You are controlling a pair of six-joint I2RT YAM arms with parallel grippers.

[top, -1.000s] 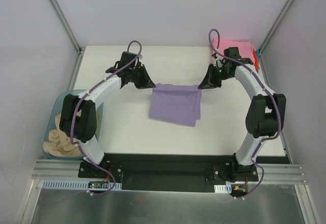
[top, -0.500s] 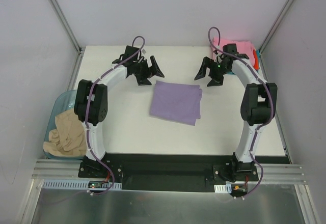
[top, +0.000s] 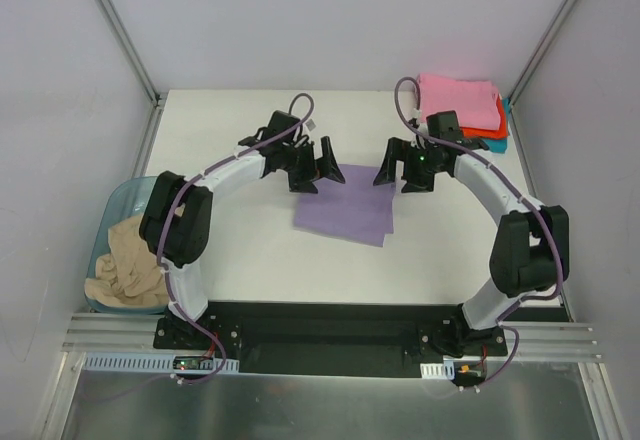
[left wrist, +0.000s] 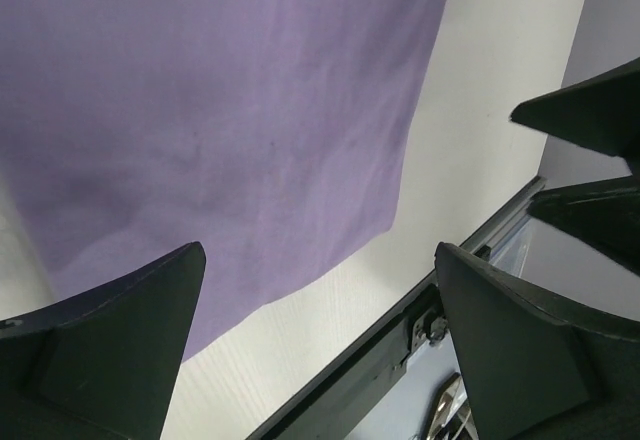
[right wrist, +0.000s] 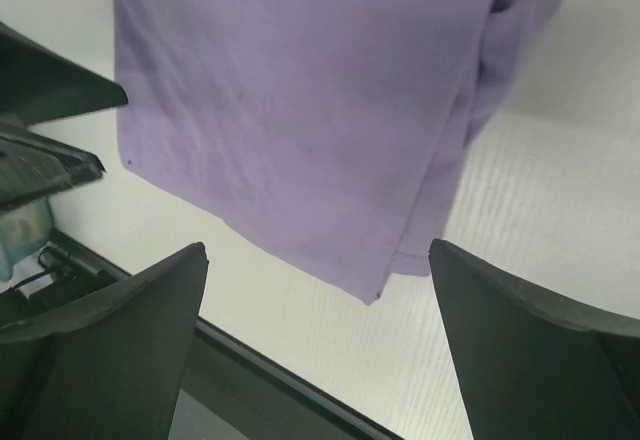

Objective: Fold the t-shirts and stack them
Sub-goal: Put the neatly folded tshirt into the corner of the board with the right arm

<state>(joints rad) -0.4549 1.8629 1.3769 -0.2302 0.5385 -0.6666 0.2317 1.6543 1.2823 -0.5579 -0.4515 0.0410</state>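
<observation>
The lavender t-shirt needs to go folded onto the pink t-shirt (top: 455,95), so my right gripper will next pinch its layers together at its folded sleeve edge (top: 390,214).
The lavender t-shirt (top: 345,205) lies folded in a flat rectangle in the middle of the table. My left gripper (top: 320,178) hovers open over its far left corner, and my right gripper (top: 398,180) hovers open over its far right corner. Neither holds anything. The left wrist view has the lavender cloth (left wrist: 220,110) spread beyond the wide fingers of the left gripper (left wrist: 318,250). From the right wrist, the shirt (right wrist: 300,100) shows a folded sleeve edge past the right gripper (right wrist: 317,248). A pink t-shirt (top: 455,95) tops a folded stack over an orange-red one (top: 485,128) and a teal one (top: 497,143).
A pale-blue plastic bin (top: 112,205) stands off the table's left edge with a crumpled tan t-shirt (top: 125,265) inside. Grey walls close in the back and both sides. The arms' black base rail (top: 330,325) runs along the near edge.
Both grippers opened and let go of the lavender shirt's far corners. It now lies flat. The arms then swung inward and hover over its far edge.
</observation>
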